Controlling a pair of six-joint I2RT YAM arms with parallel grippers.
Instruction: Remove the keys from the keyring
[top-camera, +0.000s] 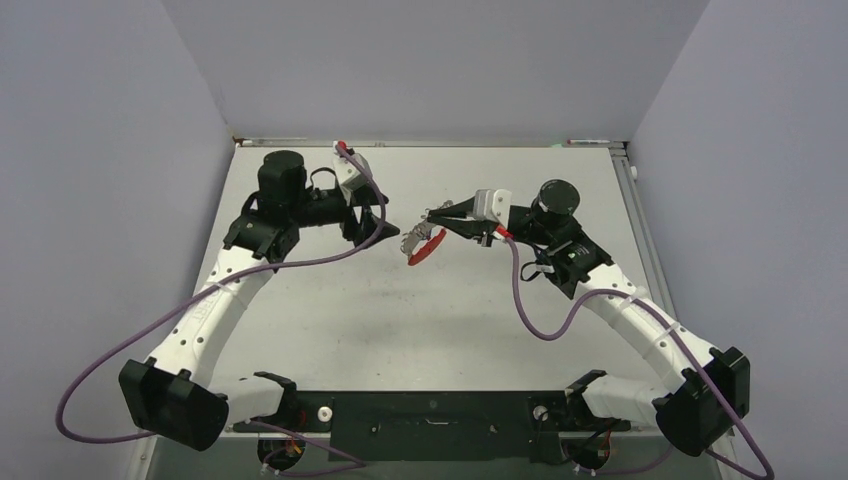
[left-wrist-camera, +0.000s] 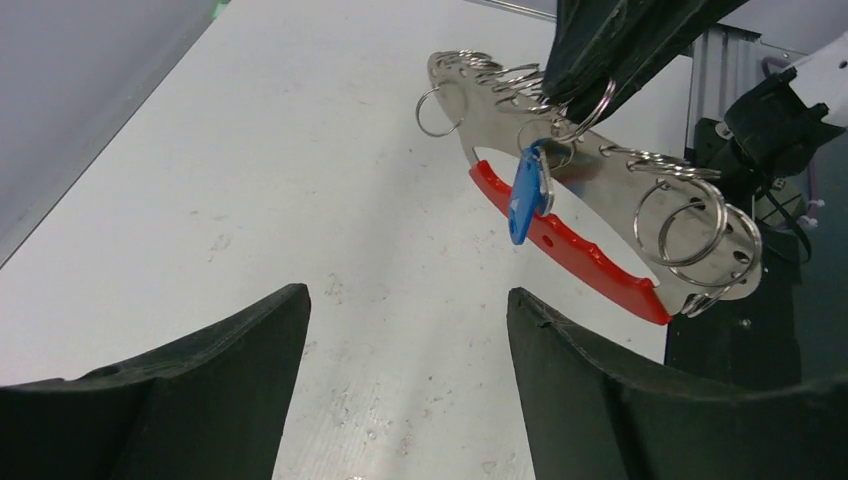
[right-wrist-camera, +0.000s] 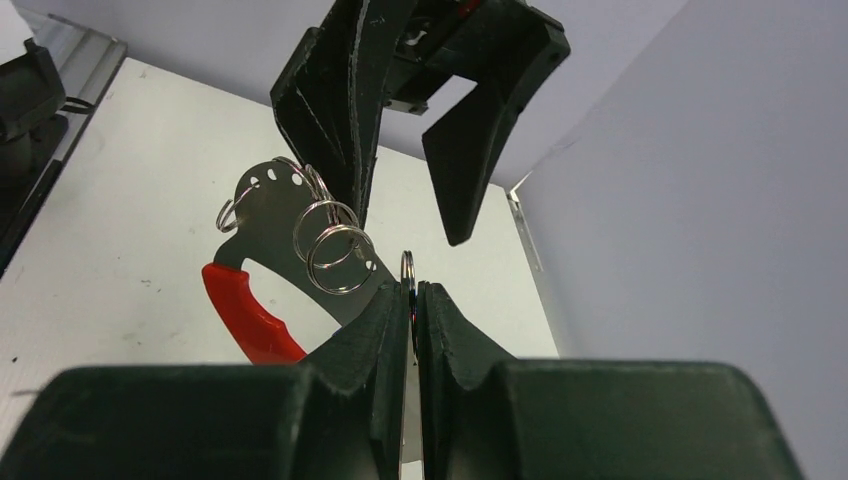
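Observation:
The left gripper takes hold of the key by its blue head (left-wrist-camera: 527, 195) next. The right gripper can then let go without the metal plate dropping, because the wire loop still joins the plate to the key.
The keyring (left-wrist-camera: 590, 170) is a curved silver plate with a red band (left-wrist-camera: 580, 255) along one edge and several wire loops (left-wrist-camera: 690, 225). It hangs in the air above the table. A key with a blue head (left-wrist-camera: 527, 195) dangles from a loop near its middle. My right gripper (right-wrist-camera: 413, 292) is shut on the keyring's edge (right-wrist-camera: 300, 250), with a wire loop sticking up between its fingers. My left gripper (left-wrist-camera: 405, 295) stands open just short of the keyring, touching nothing. From above, both grippers (top-camera: 385, 232) (top-camera: 432, 215) meet at the red keyring (top-camera: 427, 245).
The white table (top-camera: 420, 320) is walled in by grey panels on three sides. A metal rail (top-camera: 630, 190) runs along the right edge. The arms' cables (top-camera: 530, 300) loop over the table near each arm.

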